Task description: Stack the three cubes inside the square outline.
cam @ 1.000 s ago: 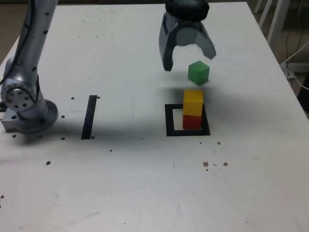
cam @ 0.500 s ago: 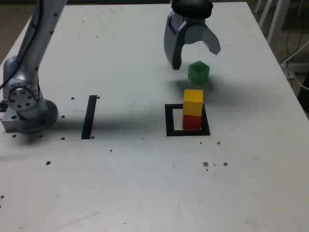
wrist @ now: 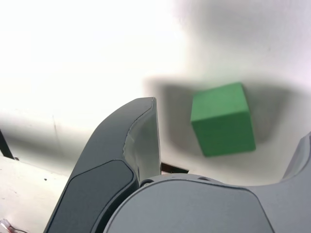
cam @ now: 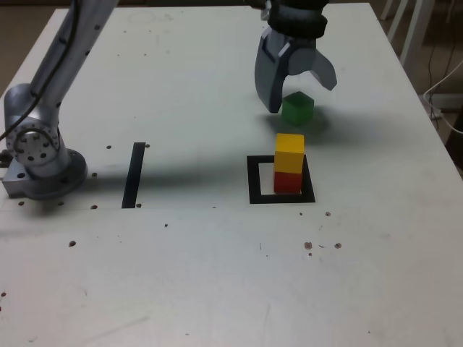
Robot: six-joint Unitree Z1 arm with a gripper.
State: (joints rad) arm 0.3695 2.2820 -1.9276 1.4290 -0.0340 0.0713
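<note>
My gripper grabs the green cube (cam: 297,108) by its opposite sides next, to top off the stack in the square outline.
The yellow cube (cam: 290,152) rests on the red cube (cam: 287,181) inside the black square outline (cam: 255,181). Behind that stack, the green cube (cam: 297,108) sits alone on the table. My gripper (cam: 302,94) hangs open over the green cube, one finger at its left side and the other above its right in the exterior view. In the wrist view the green cube (wrist: 222,118) lies between my spread fingers (wrist: 129,155), untouched.
A straight black strip (cam: 134,174) lies on the white table (cam: 217,260) at the exterior view's left, near the arm's base (cam: 40,163). Small dark specks dot the tabletop. The table's right edge is well away from the cubes.
My open gripper has shifted right and lowered toward the green cube, from left of it to straddling it. The cubes have not moved.
</note>
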